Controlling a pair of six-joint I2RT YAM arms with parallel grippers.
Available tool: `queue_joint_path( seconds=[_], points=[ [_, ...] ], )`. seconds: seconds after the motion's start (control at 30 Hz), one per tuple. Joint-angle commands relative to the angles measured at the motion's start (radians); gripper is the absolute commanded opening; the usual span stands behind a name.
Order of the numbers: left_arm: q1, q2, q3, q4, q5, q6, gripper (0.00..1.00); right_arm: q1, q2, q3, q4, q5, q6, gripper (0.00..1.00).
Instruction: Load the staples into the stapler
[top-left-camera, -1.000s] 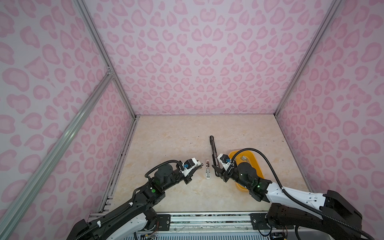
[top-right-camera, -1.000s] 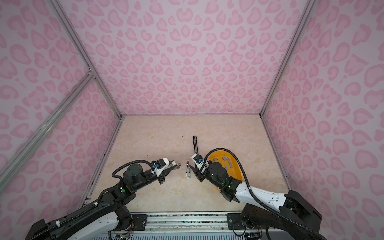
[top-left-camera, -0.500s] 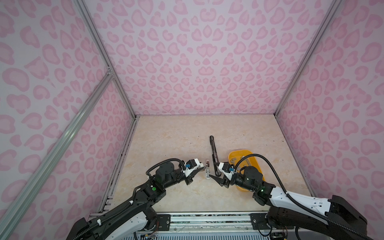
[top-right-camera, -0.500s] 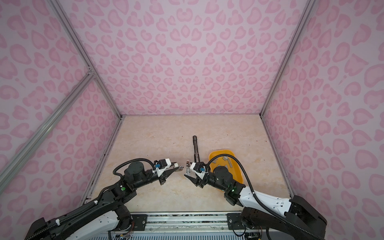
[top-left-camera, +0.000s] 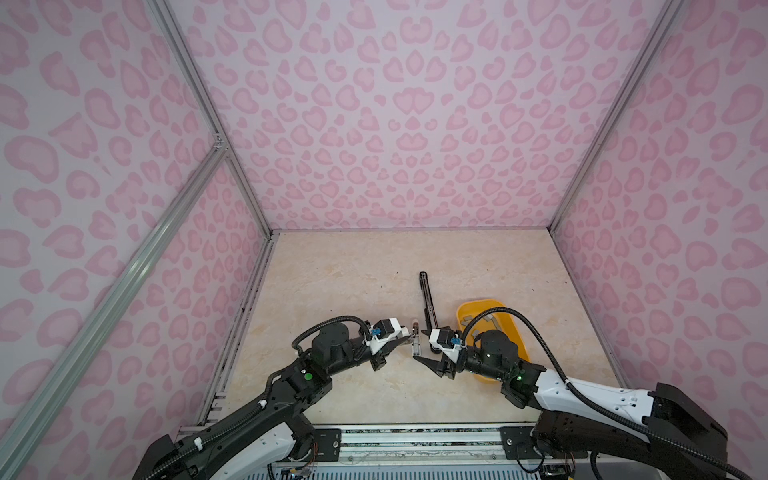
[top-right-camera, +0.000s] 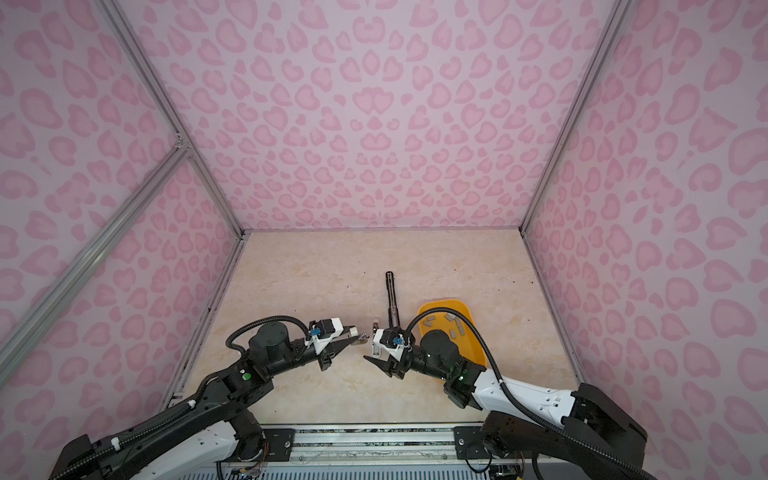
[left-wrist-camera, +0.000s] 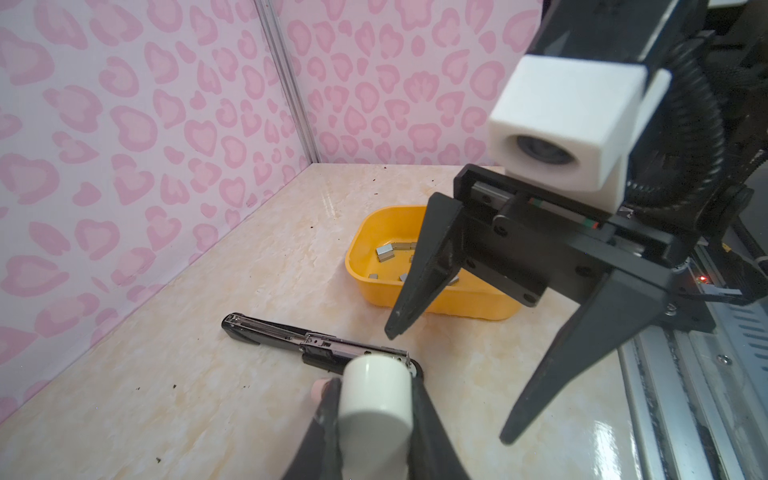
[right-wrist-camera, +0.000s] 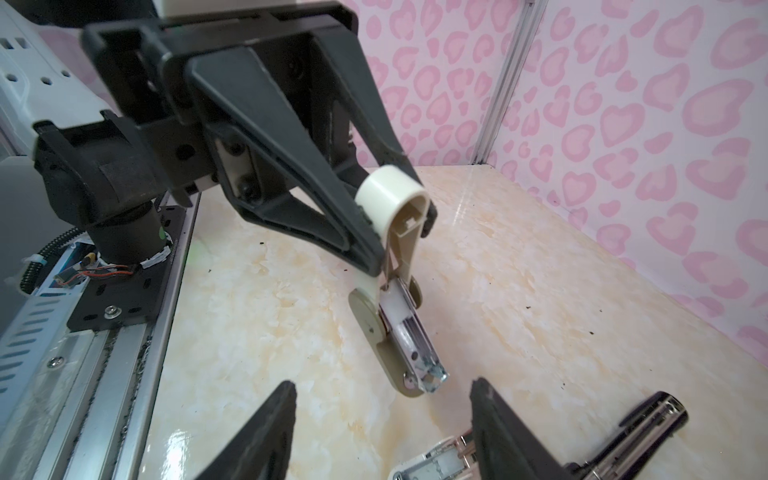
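Note:
It isn't time to close yet: the cream stapler's metal magazine (right-wrist-camera: 412, 339) hangs beyond my right gripper's fingers. My right gripper will first move about 3 cm back toward its own base, then close on the cream stapler.
A small cream stapler (right-wrist-camera: 397, 328) hangs open with its rounded top cover (left-wrist-camera: 374, 399) clamped in my shut left gripper (left-wrist-camera: 374, 384). Its tan base and bare metal magazine slant down towards the table. In both top views it is a short pale piece (top-left-camera: 416, 340) at my left gripper (top-left-camera: 409, 333). My right gripper (right-wrist-camera: 382, 384) is open and empty, its fingers stopping short of the stapler's low end without touching it. It faces the left gripper (top-right-camera: 359, 337) across a small gap (top-right-camera: 374, 347). Grey staples (left-wrist-camera: 385, 252) lie in the yellow tray (top-left-camera: 517, 332).
A long black stapler (top-left-camera: 427, 297) lies opened flat on the table, just beyond the grippers and left of the tray (top-right-camera: 473, 332). A white stapler part (right-wrist-camera: 432, 465) shows beside my right finger (right-wrist-camera: 511, 440). Pink patterned walls close in on three sides, and a metal rail (top-left-camera: 415, 440) runs along the near edge.
My right gripper has opened wider and drawn back from the black stapler towards the near edge. My left gripper has shifted slightly right, still holding the cream stapler.

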Motion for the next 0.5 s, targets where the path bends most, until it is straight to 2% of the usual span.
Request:
queue_joint_path(
  seconds=[0.0, 0.2, 0.47],
  points=[
    [0.001, -0.010, 0.014, 0.015, 0.037, 0.012, 0.03, 0.003, 0.004, 0.004, 0.005, -0.031, 0.000, 0.67],
    [0.001, -0.021, 0.010, 0.014, 0.067, 0.023, 0.03, 0.013, 0.012, 0.024, -0.022, -0.054, -0.002, 0.67],
    [-0.002, -0.018, 0.011, 0.018, 0.243, 0.077, 0.03, 0.022, 0.029, 0.046, -0.057, -0.058, -0.018, 0.68]
  ],
)
